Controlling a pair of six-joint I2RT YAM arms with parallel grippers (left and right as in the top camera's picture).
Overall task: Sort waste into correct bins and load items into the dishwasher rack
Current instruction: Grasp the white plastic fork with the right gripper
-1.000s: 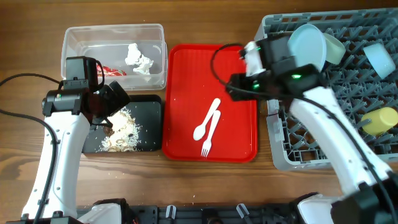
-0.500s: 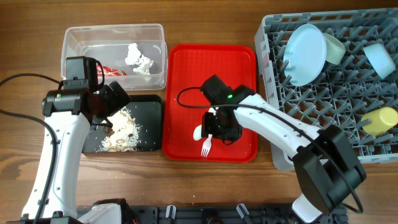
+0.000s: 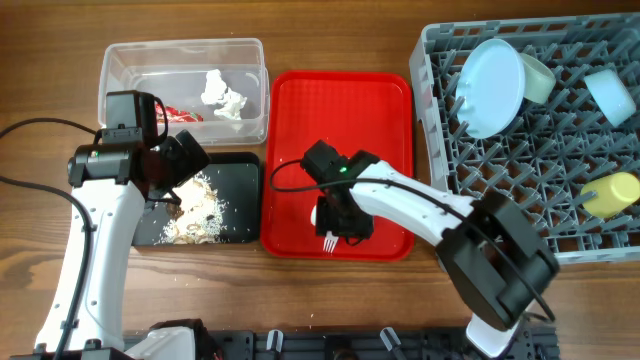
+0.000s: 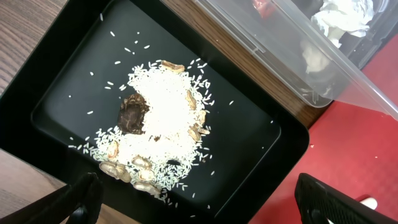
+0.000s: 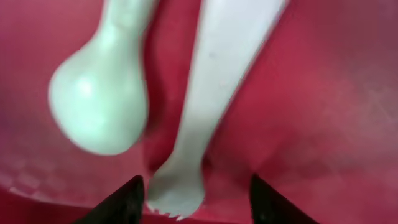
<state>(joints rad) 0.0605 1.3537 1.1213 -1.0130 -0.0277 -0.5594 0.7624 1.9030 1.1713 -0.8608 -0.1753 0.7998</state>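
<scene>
The white fork's head [image 5: 178,186] lies between my right gripper's fingers and the spoon [image 5: 99,99] outside them, so my right gripper closes next. Closing now would catch the fork.
My right gripper [image 3: 336,222] is open and low over the red tray [image 3: 340,100]. In the right wrist view the open gripper [image 5: 196,202] has the white fork's head [image 5: 179,190] between its fingertips, with the white spoon [image 5: 99,99] beside it on the left. Only the fork tines [image 3: 328,241] and the edge of the spoon's bowl show overhead. My left gripper [image 3: 168,196] is open and empty above the black tray [image 3: 243,200] of food scraps [image 4: 158,124]. The clear tub [image 3: 183,60] holds the white tissue [image 3: 222,92] and red wrapper [image 3: 180,114]. The grey rack [image 3: 500,180] holds the light-blue plate [image 3: 492,85], pale-green bowl [image 3: 538,75], light-blue bowl [image 3: 610,95] and yellow cup [image 3: 612,195].
The red tray lies between the two bins on the left and the rack on the right. The right arm's black cable [image 3: 290,172] loops over the tray. Bare wooden table [image 3: 330,290] runs along the front.
My right arm swung from the rack's left edge down onto the red tray and settled over the spoon and fork. The left arm has not moved.
</scene>
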